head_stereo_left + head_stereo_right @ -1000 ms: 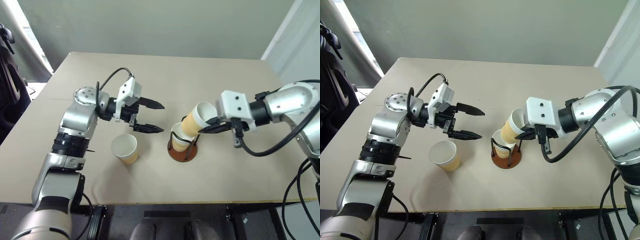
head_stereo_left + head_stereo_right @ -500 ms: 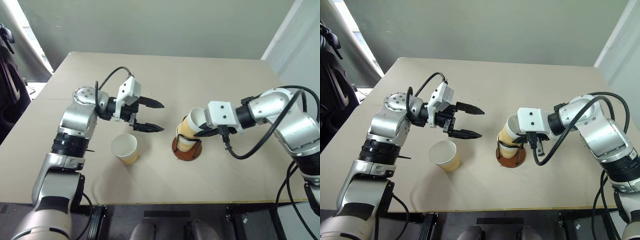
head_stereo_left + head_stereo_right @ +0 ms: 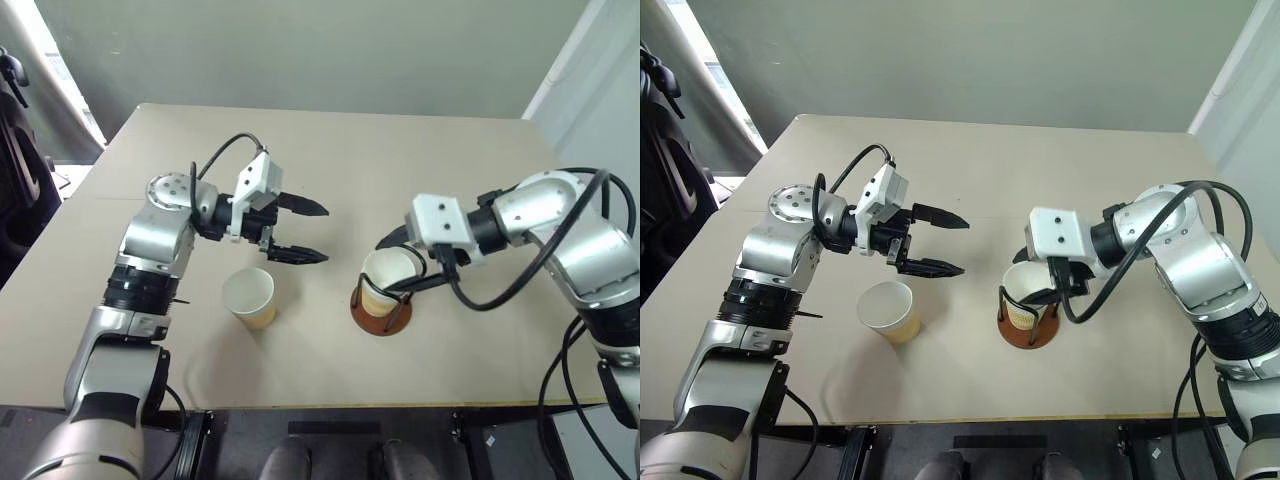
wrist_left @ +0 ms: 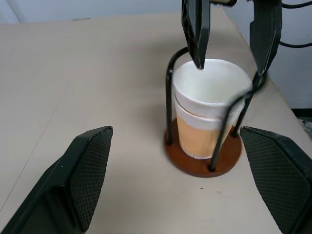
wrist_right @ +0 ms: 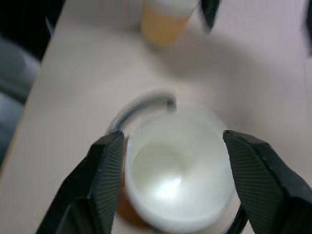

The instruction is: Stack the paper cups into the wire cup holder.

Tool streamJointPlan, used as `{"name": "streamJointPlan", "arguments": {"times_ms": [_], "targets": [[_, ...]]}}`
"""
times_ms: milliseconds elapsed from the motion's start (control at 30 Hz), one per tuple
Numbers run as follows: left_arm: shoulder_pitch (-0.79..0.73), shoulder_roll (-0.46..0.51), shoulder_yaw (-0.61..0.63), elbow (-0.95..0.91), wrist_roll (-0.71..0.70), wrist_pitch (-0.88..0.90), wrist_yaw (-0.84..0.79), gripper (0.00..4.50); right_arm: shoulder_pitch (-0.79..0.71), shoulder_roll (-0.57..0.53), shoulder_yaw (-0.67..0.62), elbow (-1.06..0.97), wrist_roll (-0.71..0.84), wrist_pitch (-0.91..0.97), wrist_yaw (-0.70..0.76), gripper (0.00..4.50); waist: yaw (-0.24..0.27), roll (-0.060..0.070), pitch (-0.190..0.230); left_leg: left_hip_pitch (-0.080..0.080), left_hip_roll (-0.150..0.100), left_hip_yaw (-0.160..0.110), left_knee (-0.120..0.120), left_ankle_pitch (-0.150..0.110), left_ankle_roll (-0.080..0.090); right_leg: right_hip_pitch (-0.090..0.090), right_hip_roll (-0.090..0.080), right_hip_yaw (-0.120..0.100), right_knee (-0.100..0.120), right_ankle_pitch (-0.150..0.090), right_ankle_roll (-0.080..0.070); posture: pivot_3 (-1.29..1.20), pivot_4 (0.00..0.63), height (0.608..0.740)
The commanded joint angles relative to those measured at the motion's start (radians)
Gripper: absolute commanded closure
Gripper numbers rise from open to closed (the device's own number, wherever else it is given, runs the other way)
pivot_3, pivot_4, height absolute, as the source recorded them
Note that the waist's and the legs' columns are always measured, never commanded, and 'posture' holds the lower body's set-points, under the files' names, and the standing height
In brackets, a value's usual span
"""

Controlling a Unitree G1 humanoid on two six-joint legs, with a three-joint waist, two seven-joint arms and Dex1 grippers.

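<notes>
My left gripper grabs the lone paper cup by its rim (image 3: 270,282) next, to nest it into the wire cup holder.
Two paper cups (image 4: 209,109) sit nested upright inside the wire cup holder (image 4: 195,165), right of the table's middle. My right gripper (image 3: 407,264) hovers just over them, open, one finger on each side of the top cup's rim (image 5: 178,168) and holding nothing. A third paper cup (image 3: 250,296) stands upright on the table to the left of the holder. Above and just right of that lone cup, my left gripper (image 3: 322,234) is open and empty, pointing toward the holder.
The tan table (image 3: 330,150) has bare room behind both arms and along its front edge (image 3: 330,408). A dark piece of equipment (image 3: 20,150) stands off the table's left side.
My right gripper opened and let go of the tilted cup, which dropped upright into the cup in the holder. The left arm stayed still.
</notes>
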Motion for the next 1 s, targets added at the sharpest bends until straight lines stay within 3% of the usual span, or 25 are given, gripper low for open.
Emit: {"name": "streamJointPlan", "arguments": {"times_ms": [33,367,600,867,1000], "targets": [[-0.019,0.007,0.022,-0.02,-0.006,0.012,0.011,0.0,-0.045,0.033,-0.088,0.028,0.012,0.032,-0.092,1.47,0.0,0.0,0.0,0.0,0.0,0.0,0.0,0.0,0.0,0.0,0.0,0.0,0.0,0.0,0.0,0.0,0.15,0.74],[-0.006,0.051,0.038,-0.077,-0.015,0.071,0.028,0.0,-0.044,0.035,-0.153,0.038,0.094,0.098,-0.119,1.47,0.001,0.0,0.0,-0.001,0.0,-0.001,-0.001,0.0,0.0,-0.001,0.0,-0.001,0.0,0.0,0.0,0.0,0.15,0.74],[0.113,0.237,0.081,-0.291,-0.071,0.166,-0.029,0.0,0.024,0.022,-0.226,-0.055,0.247,0.224,-0.126,1.47,-0.002,0.0,0.0,-0.001,0.0,0.0,-0.004,0.0,-0.001,-0.001,0.001,0.0,-0.002,-0.001,-0.001,0.0,0.15,0.74],[0.262,0.407,0.134,-0.479,-0.158,0.246,-0.091,0.0,0.039,0.033,-0.244,-0.055,0.3,0.243,-0.182,1.47,-0.005,0.0,0.0,0.0,0.0,-0.002,-0.003,0.001,-0.001,-0.001,0.001,-0.001,-0.004,-0.001,-0.002,0.0,0.15,0.74],[0.358,0.487,0.145,-0.516,-0.1,0.131,-0.106,0.0,0.043,0.019,-0.294,-0.074,0.398,0.269,-0.143,1.47,-0.009,0.0,0.0,0.001,0.0,-0.002,-0.003,0.001,-0.001,-0.002,0.001,0.0,-0.001,-0.002,-0.003,0.0,0.15,0.74]]}}
